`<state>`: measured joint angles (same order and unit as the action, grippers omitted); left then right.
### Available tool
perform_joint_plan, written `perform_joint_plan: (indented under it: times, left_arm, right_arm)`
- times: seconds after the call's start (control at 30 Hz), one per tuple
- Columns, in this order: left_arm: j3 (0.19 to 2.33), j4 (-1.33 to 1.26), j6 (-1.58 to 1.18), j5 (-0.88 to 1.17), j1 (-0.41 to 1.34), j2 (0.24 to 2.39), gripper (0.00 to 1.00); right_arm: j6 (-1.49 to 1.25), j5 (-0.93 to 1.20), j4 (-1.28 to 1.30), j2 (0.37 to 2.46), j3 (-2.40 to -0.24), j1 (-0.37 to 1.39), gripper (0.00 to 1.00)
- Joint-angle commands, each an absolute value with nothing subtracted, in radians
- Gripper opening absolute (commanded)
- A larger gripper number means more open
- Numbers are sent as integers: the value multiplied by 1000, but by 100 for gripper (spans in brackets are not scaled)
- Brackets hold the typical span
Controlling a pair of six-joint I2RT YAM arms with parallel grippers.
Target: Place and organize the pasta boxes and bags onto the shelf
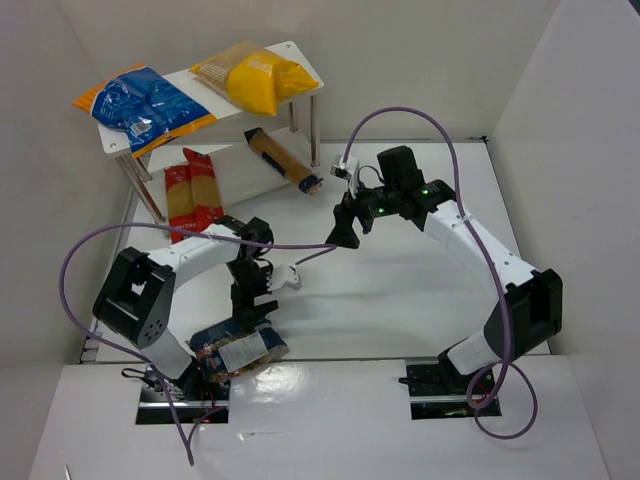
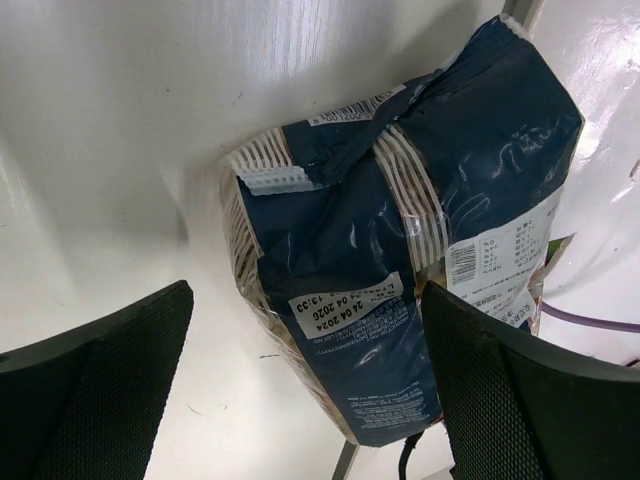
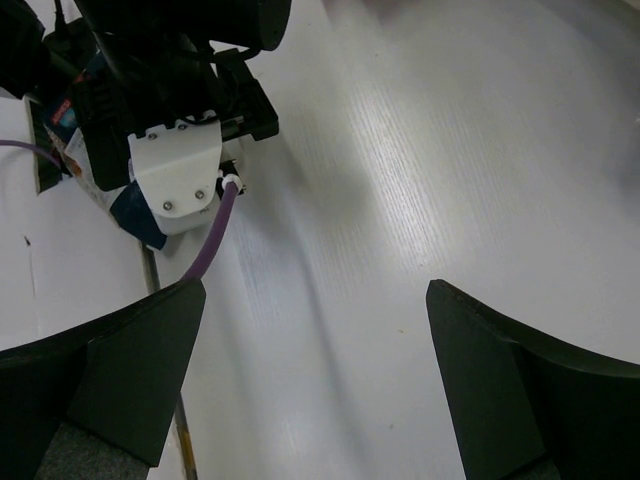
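My left gripper has its open fingers on both sides of the bag's long edge, with empty table beside it. It needs to close. Closing now would hold the bag.
The clear bag of golden pasta with a dark blue label lies at the table's near edge by the left arm's base. My left gripper hovers just above it, open. In the left wrist view the bag reaches down between my spread fingers, nearer the right one, ungripped. The white two-tier shelf stands at the far left. A blue-and-orange bag and a yellow bag lie on its top board. Red spaghetti packs and a slim tan plastic pack of spaghetti lie below. My right gripper is open and empty.
In the right wrist view my right gripper hangs over bare white table, with the left arm's wrist and its purple cable at the upper left. White walls close in the table on the left, far and right sides.
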<state>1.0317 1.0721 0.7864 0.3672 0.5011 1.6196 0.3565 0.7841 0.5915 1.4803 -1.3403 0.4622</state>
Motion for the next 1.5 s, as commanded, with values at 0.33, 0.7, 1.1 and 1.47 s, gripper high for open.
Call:
perform_joint_plan:
  times: [0.33,0.7,1.1,1.47]
  left_arm:
    - [988,902,720,397,565,1721,0]
    - [1164,767,621,391,583,1574,0]
    - [1220,664,575,298,583,1677,0]
    - [1183,548,437,250,583,1517,0]
  right_arm:
    - [353,664,557,1290,-1315,367,100]
    - [342,626,548,1158,-1259,284,100]
    - [342,658,538,1118,-1232,210,100]
    - [342,649,529,1091,-1201,210,100]
